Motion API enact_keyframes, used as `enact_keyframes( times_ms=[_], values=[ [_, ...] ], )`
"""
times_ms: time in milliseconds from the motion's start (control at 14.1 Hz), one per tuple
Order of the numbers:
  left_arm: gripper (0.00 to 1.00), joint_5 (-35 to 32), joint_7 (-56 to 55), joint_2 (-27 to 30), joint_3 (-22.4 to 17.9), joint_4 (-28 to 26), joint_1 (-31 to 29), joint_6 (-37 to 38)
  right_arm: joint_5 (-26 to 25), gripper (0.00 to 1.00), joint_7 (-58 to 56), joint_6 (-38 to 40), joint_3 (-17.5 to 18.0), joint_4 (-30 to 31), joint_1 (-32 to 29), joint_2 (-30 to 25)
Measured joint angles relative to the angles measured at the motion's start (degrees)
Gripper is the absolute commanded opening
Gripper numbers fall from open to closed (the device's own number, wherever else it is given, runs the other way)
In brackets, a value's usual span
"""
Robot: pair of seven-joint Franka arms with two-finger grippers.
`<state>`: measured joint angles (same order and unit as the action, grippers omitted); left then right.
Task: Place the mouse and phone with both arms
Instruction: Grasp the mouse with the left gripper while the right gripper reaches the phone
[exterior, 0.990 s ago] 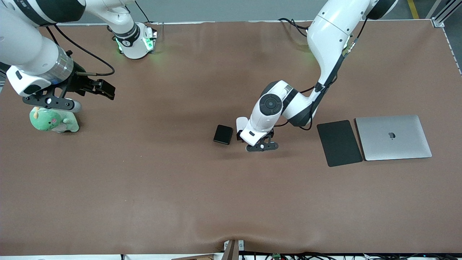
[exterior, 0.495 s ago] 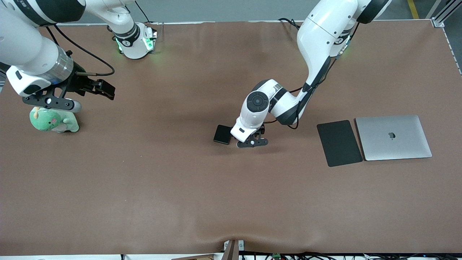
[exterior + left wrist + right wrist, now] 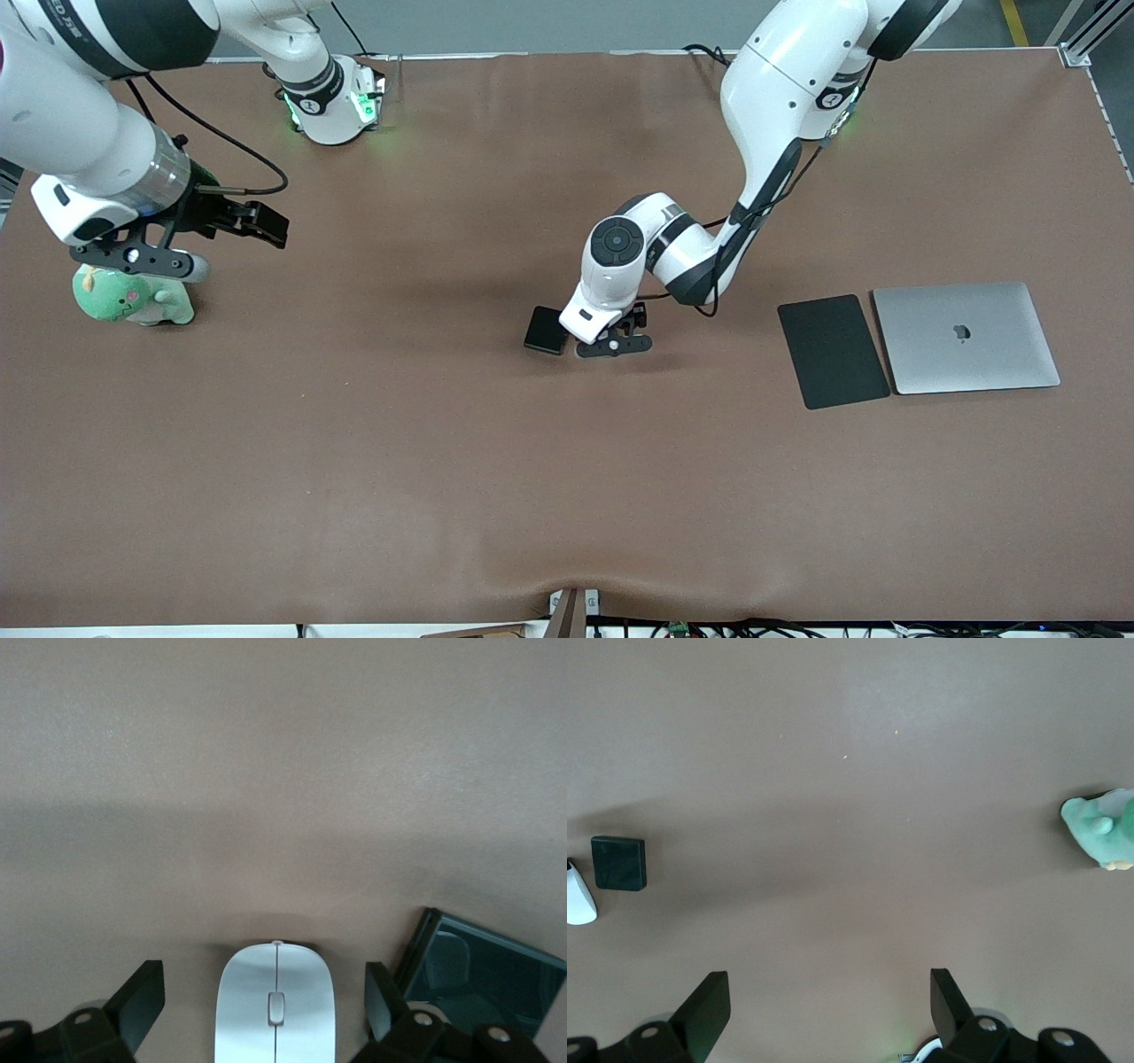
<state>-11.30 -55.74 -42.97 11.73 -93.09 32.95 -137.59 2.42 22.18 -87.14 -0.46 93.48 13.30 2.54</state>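
Note:
The left gripper should go about 3 cm back toward its base and about 2 cm lower before it closes on the white mouse, because its fingers are too far forward and above the mouse's sides in the left wrist view.
The white mouse lies on the brown table between the fingers of my left gripper, which is open and straddles it without touching. In the front view the left gripper is low over the table and its wrist hides the mouse. The black phone lies flat beside the mouse, toward the right arm's end; it also shows in the left wrist view. My right gripper is open and empty in the air near the right arm's end; its view shows the phone and the mouse.
A green plush toy sits under the right arm's wrist at that end of the table. A large matte black pad and a closed silver laptop lie side by side toward the left arm's end.
The left arm has swung toward the phone, so its gripper now straddles the mouse and its wrist covers the mouse in the front view. The right arm has shifted only slightly.

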Motion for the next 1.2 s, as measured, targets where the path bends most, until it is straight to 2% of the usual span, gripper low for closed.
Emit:
enact_keyframes(
  times_ms=[212, 636, 778, 919, 1202],
  values=[
    [1.00, -0.08, -0.69, -0.48, 0.00, 0.01, 0.53, 0.00, 1.93, 1.00, 1.14, -2.53, 0.16, 0.61, 0.17, 2.35],
    [1.00, -0.08, -0.83, -0.88, -0.04, 0.01, 1.04, 0.03, 2.55, 1.00, 1.89, -7.03, 0.39, 0.73, 3.10, 7.44],
    [0.94, -0.09, -0.83, -1.11, -0.04, 0.00, 1.14, 0.08, 3.16, 1.00, 1.91, -7.63, 0.39, 0.73, 3.32, 8.68],
    [0.85, -0.09, -0.84, -1.38, -0.04, 0.00, 1.40, 0.25, 4.19, 1.00, 1.91, -7.99, 0.39, 0.74, 3.33, 9.38],
    [0.37, -0.25, -0.97, -1.66, -0.04, -0.01, 2.19, 1.17, 5.66, 1.00, 3.57, -11.56, 0.46, 1.67, 4.73, 10.56]
  ],
)
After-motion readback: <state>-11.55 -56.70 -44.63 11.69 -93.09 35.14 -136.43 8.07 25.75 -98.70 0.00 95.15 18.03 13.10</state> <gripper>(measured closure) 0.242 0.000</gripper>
